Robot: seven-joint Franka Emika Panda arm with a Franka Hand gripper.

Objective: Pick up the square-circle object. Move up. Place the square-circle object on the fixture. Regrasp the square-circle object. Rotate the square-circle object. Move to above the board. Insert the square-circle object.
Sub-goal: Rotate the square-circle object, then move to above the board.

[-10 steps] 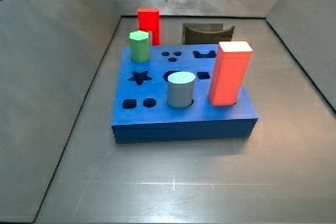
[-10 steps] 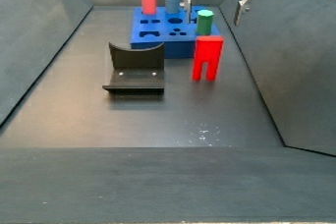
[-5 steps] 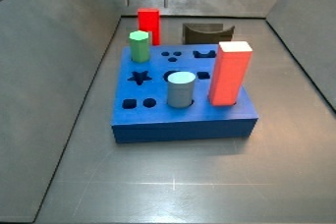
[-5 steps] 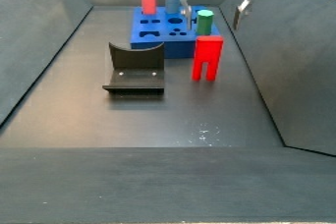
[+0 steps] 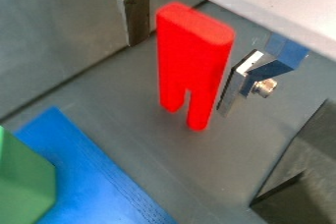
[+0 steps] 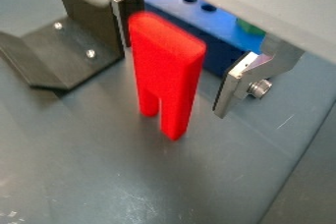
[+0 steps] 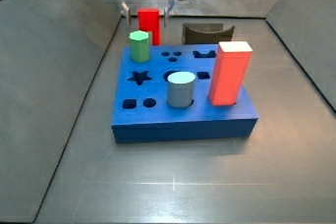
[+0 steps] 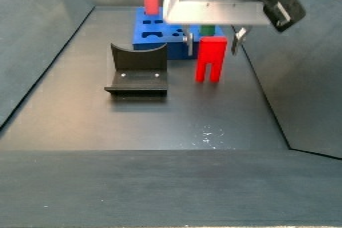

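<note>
My gripper grips the square-circle object by its upper body above the slot (image 7: 148,17) next. Then it will carry the object to above the blue board.
The square-circle object (image 7: 148,26) is a bright red peg with a slot in its base. It stands upright on the dark floor behind the board (image 7: 184,127), close to the fixture (image 7: 203,33). My gripper (image 7: 147,14) is open and lowered around the peg's upper part. Both wrist views show the peg (image 5: 194,59) (image 6: 164,73) between the silver fingers (image 5: 134,17) (image 6: 234,81), with a small gap on each side. In a side view the gripper (image 8: 214,40) hangs right over the peg (image 8: 211,62), beside the fixture (image 8: 136,69).
On the blue board stand a green peg (image 7: 140,46), a grey-blue cylinder (image 7: 180,89) and a tall red-orange block (image 7: 233,73). Several dark cut-outs, among them a star (image 7: 140,75), are open. Grey walls enclose the floor on each side.
The gripper has come down from the top of the view, so its fingers now flank the red peg. The peg and the board have not moved.
</note>
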